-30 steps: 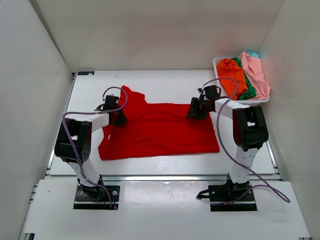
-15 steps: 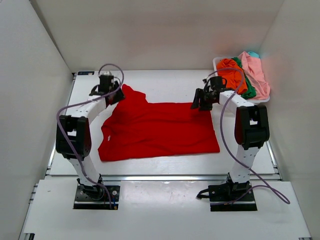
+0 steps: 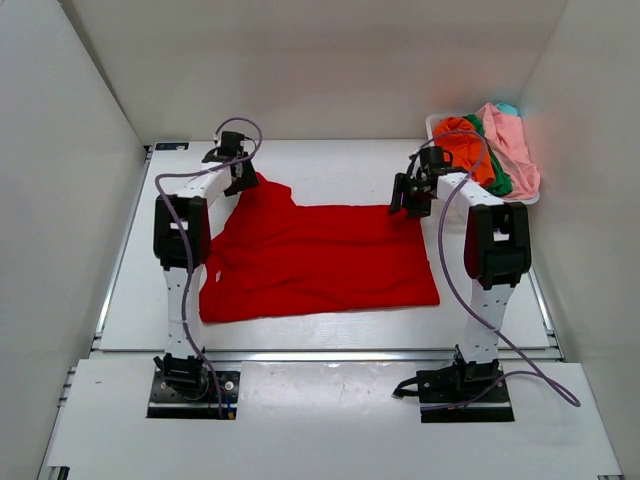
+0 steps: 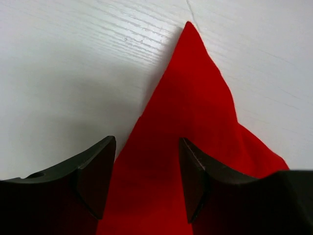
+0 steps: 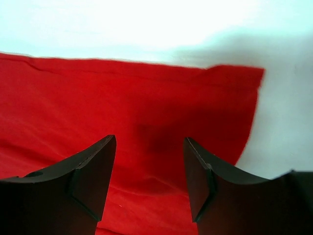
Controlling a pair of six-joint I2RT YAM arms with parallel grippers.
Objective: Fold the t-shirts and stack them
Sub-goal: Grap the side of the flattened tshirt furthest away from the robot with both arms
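Note:
My left gripper should grab the red t-shirt (image 3: 315, 255) next by its far sleeve's outer edge (image 3: 263, 181). It needs to fold the t-shirt's far side over its near side.
A bright red t-shirt (image 3: 315, 255) lies spread flat across the middle of the table. My left gripper (image 3: 240, 180) hovers over its far-left sleeve tip (image 4: 193, 88), jaws open, nothing between them. Over the shirt's far-right corner (image 5: 230, 93) hangs my right gripper (image 3: 405, 197), also open and empty. Orange (image 3: 468, 150), green (image 3: 497, 180), pale pink (image 3: 512, 135) and teal (image 3: 508, 108) t-shirts are heaped in a white basket (image 3: 434, 125) at the back right.
White walls close in the table on the left, back and right. The basket stands against the right wall, just behind my right arm. Bare white tabletop (image 3: 340, 175) lies beyond the red shirt.
Both grippers have opened and let go of the red shirt's far edge. They have drawn back toward the far side, the left one out to the sleeve tip. The shirt now lies flat.

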